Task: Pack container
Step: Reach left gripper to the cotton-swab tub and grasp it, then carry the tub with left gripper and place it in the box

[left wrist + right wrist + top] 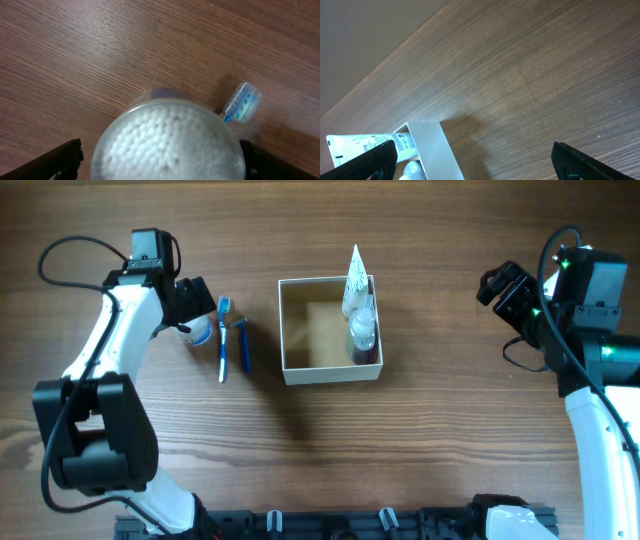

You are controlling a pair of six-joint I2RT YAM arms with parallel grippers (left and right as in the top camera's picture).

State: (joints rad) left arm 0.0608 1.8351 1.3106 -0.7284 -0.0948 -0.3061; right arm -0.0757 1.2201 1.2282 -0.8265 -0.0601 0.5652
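The clear jar's base should stay free to settle into the container (294, 330). My left gripper needs to grab the jar by its round sides next.
The container (294, 330), a square white box with a tan inside, stands mid-table. A white tube (354, 277) and a small clear bottle (362, 330) lean against its right wall. My left gripper (196, 310) is open and straddles a round clear jar of cotton swabs (200, 333). In the left wrist view the jar (167, 140) fills the gap between the fingers (160, 167), with a small gap at the left finger. My right gripper (503, 288) is open and empty, right of the container; the right wrist view (477, 162) shows the container's wall (432, 150).
A blue-and-white toothbrush (222, 340) and a blue razor (242, 345) lie side by side between the jar and the container. The toothbrush head (242, 102) lies just beyond the jar in the left wrist view. The tube (365, 145) shows in the right wrist view.
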